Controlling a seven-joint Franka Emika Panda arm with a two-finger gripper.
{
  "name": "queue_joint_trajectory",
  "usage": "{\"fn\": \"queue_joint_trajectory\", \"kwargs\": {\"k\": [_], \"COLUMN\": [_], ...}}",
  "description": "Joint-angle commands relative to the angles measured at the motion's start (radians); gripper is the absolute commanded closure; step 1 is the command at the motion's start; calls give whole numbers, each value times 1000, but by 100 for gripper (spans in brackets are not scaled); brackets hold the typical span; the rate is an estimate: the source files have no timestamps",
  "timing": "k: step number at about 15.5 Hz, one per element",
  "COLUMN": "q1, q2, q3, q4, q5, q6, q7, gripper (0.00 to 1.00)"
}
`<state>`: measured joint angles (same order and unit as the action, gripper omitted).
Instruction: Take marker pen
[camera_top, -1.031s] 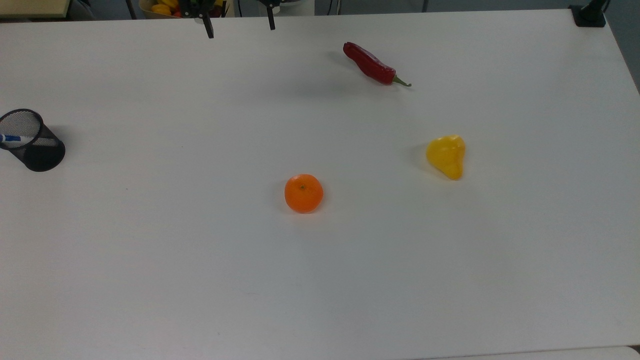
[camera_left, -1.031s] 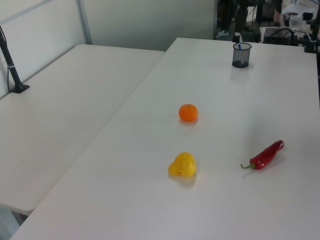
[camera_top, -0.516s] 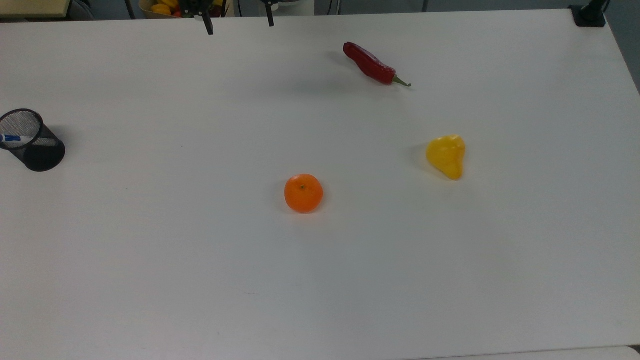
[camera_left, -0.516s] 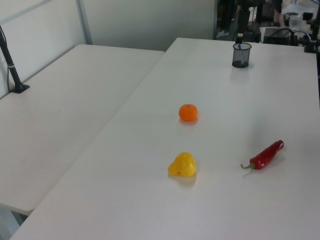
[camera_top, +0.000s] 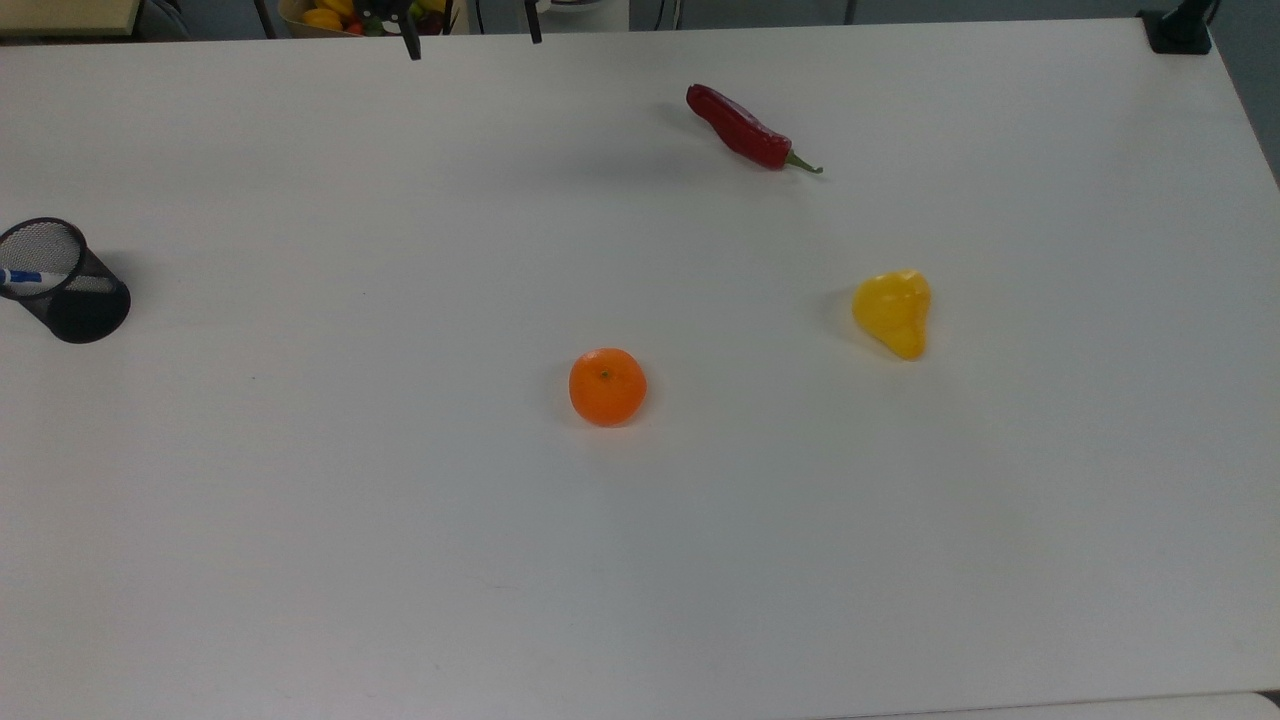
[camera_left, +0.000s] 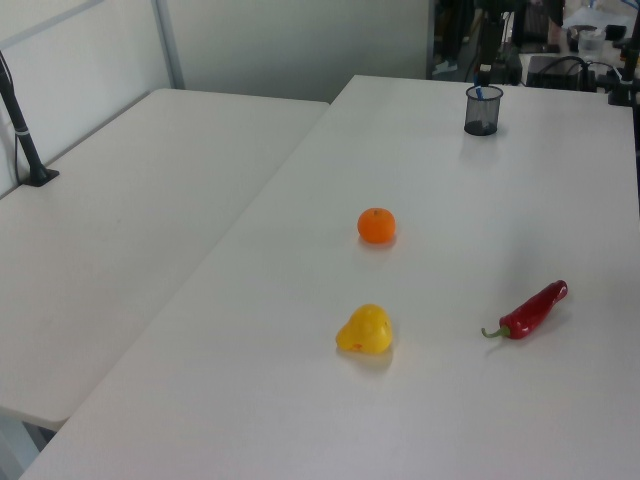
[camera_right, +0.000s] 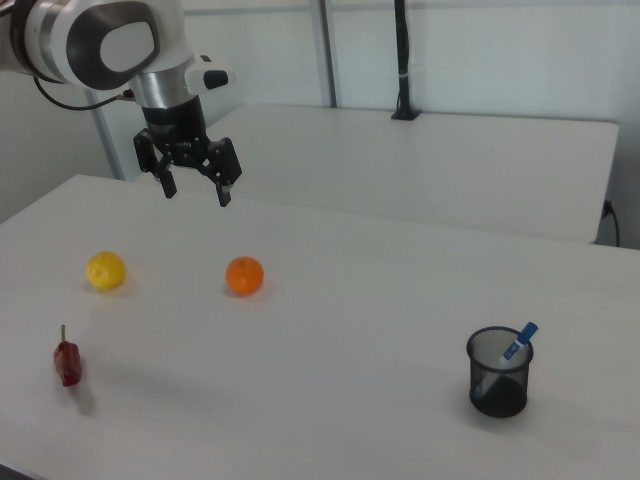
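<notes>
I will next grab the marker pen by its blue capped end (camera_left: 479, 92) above the cup's rim to take it, as the mesh cup surrounds the rest.
The marker pen (camera_right: 516, 344) stands tilted inside a black mesh cup (camera_right: 498, 373) near the right view's lower right, its blue cap poking over the rim. In the top view the marker pen (camera_top: 22, 277) rests in the mesh cup (camera_top: 62, 281) at the far left edge. My gripper (camera_right: 197, 189) hangs open and empty high above the table, well to the right view's left of the cup. Its fingertips (camera_top: 410, 46) show at the top view's upper edge. In the left view the mesh cup (camera_left: 483, 110) stands at the table's far end.
An orange (camera_top: 607, 386) lies mid-table, a yellow pepper (camera_top: 893, 311) to the top view's right, and a red chilli (camera_top: 745, 130) at the back. A basket of fruit (camera_top: 325, 14) sits beyond the far edge. A second table (camera_left: 120, 220) adjoins on the left view's left.
In the top view the gripper's fingertips have slid toward the upper edge, with less of them showing. The cup, marker and produce have not moved.
</notes>
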<state>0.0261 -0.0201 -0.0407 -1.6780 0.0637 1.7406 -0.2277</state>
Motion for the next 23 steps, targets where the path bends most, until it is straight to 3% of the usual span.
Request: {"fn": "queue_joint_trajectory", "kwargs": {"k": [1,5,12,18,23], "q1": [14,25,15,17,-8], "q2": [-30,-38,-23,77,170], "q3": [-44,-105,-252,-379,-435], "q4": [4,15,32,27,12], "q5": [-73,-76,-76,-76,-59], "q6": [-29,17,322,595,773], "q7": [-41,-27,-13,252,284], "gripper": [0,0,0,0,0]}}
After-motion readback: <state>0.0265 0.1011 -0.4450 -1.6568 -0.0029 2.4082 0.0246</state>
